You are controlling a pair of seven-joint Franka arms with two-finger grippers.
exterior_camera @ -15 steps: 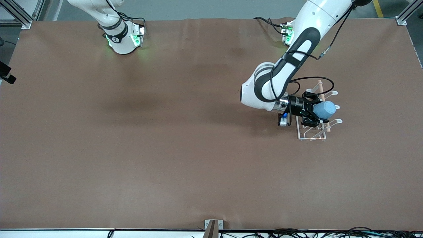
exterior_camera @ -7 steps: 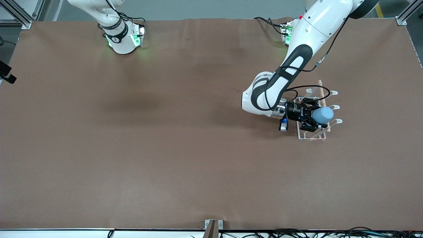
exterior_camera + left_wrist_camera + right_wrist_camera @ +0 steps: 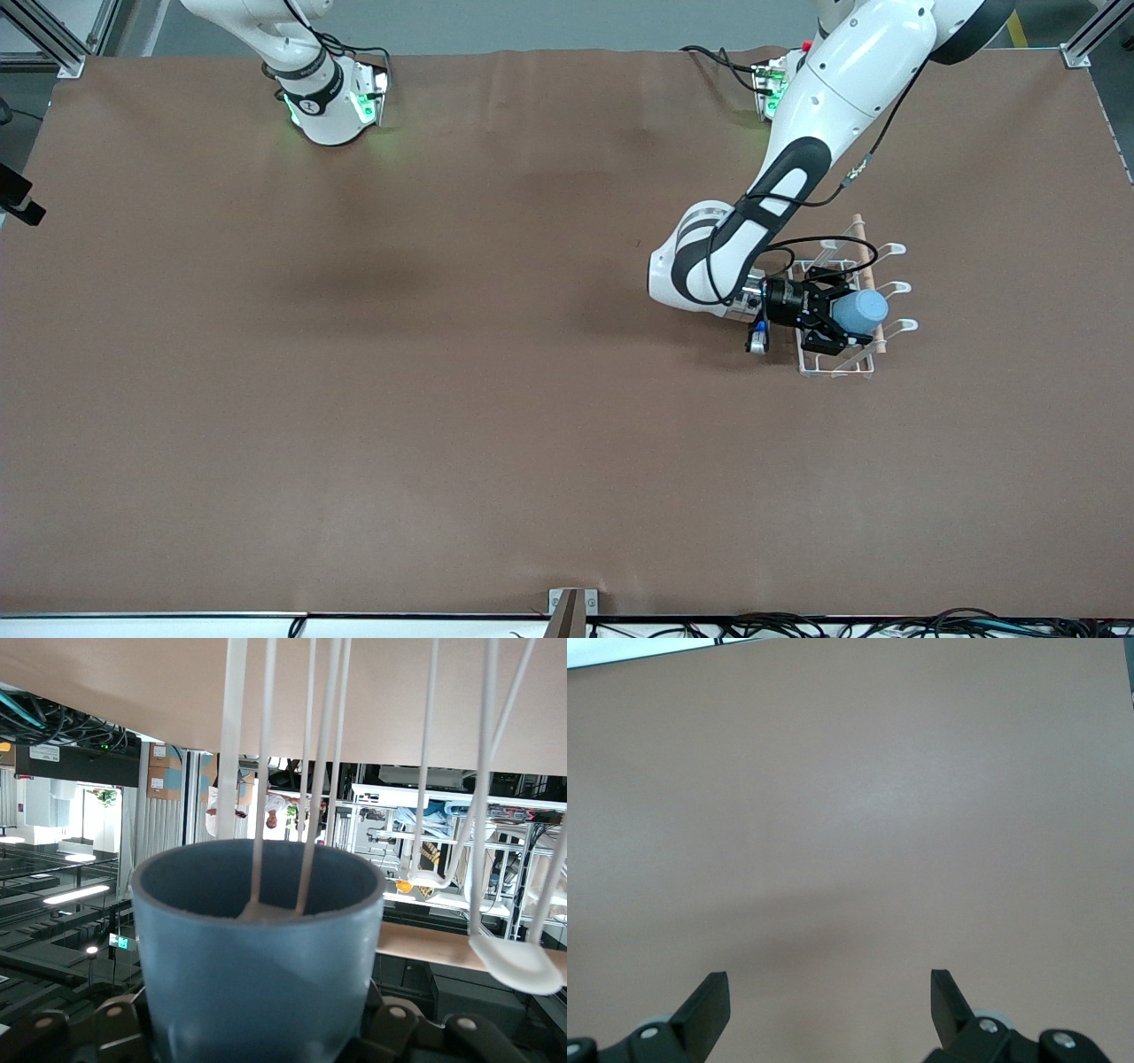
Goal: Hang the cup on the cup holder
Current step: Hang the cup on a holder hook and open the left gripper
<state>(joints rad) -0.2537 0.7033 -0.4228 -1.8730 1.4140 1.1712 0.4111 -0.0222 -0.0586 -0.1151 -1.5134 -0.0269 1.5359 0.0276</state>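
Note:
The blue cup has a white peg of the cup holder inside its opening and would hang on the holder, so my left gripper needs to let go of the cup.
My left gripper [image 3: 837, 315] is shut on the blue cup [image 3: 863, 307] and holds it upside down over the white wire cup holder [image 3: 833, 365], which stands toward the left arm's end of the table. In the left wrist view the cup [image 3: 257, 966] fills the space between the jaws, and a white prong [image 3: 262, 771] of the holder reaches into its open mouth. The holder's wooden rod [image 3: 859, 232] runs beside the cup. My right gripper [image 3: 830, 1003] is open and empty over bare table; the front view shows only its tip, at the left edge.
The brown table cover [image 3: 443, 354] spreads across the whole table. The right arm's base [image 3: 323, 97] and the left arm's base [image 3: 771, 89] stand at the edge farthest from the front camera. Other loop-tipped prongs [image 3: 518, 961] stand beside the cup.
My left arm has brought the cup lower and a little toward the front camera, closer onto the holder's prongs. The right arm has not moved.

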